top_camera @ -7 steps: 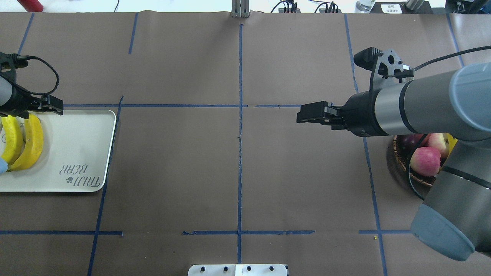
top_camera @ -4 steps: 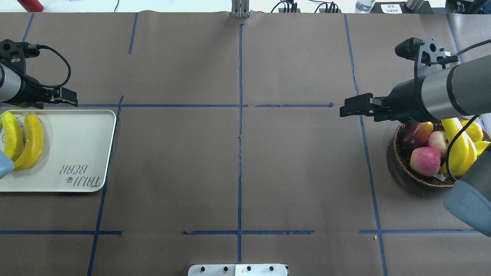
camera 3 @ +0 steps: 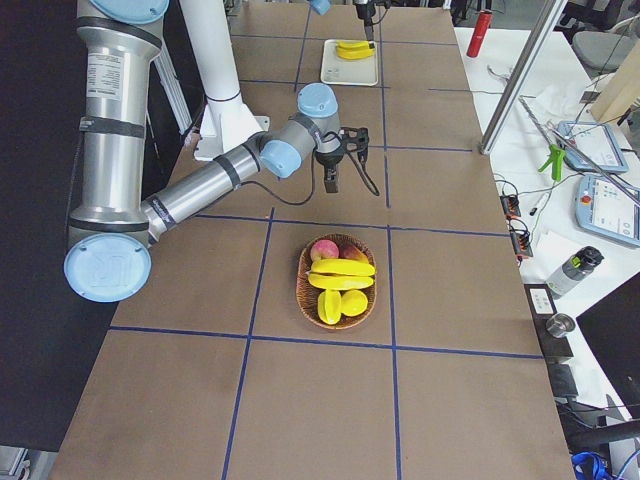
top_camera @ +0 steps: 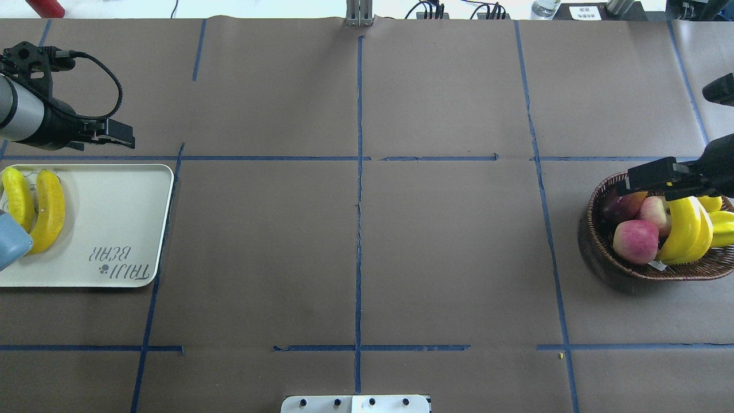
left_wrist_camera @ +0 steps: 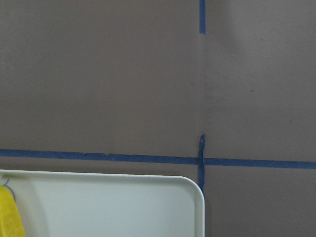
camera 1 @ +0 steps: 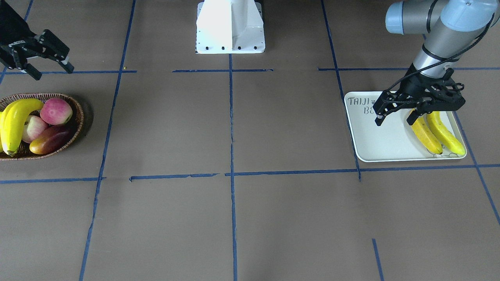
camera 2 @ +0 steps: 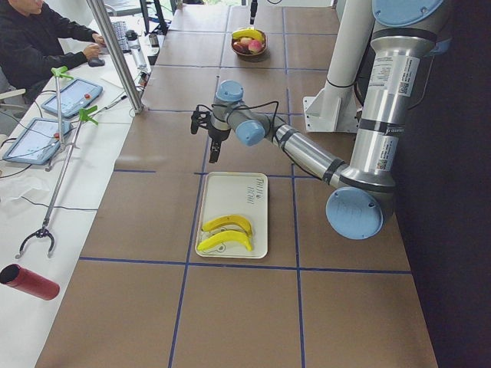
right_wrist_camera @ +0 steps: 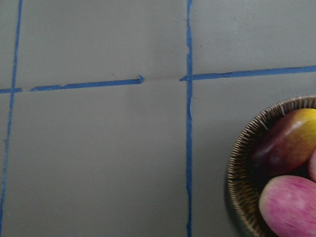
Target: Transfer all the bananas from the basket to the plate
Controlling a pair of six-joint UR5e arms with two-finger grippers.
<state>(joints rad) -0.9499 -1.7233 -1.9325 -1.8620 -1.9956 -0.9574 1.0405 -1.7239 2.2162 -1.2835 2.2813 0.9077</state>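
The bananas need to go onto the plate (camera 1: 384, 131), so the right gripper should next grab a banana in the basket by its curved stem end (camera 1: 33, 105).
Two bananas (top_camera: 50, 209) lie side by side at the left end of the plate (top_camera: 114, 218), at the right end in the front view (camera 1: 445, 132). Two more bananas (top_camera: 685, 229) lie in the wicker basket (top_camera: 602, 252) at the right edge, among other fruit. My left gripper (camera 1: 394, 117) is open and empty, raised above the plate beside the bananas there. My right gripper (camera 1: 50, 70) is open and empty, hovering over the table just beyond the basket's (camera 1: 78, 117) rim. The right wrist view shows the basket's edge (right_wrist_camera: 242, 163) with a mango and an apple inside.
The basket also holds a red apple (top_camera: 635, 241), a second apple, a dark mango (top_camera: 622, 205) and stubby yellow fruits (top_camera: 723, 221). The white robot base (camera 1: 230, 27) stands at the near middle edge. Blue tape lines cross the brown table.
My right arm has swung back from the table's middle to the basket, uncovering its fruit. My left gripper has risen off the two bananas on the plate and drifted toward the far edge.
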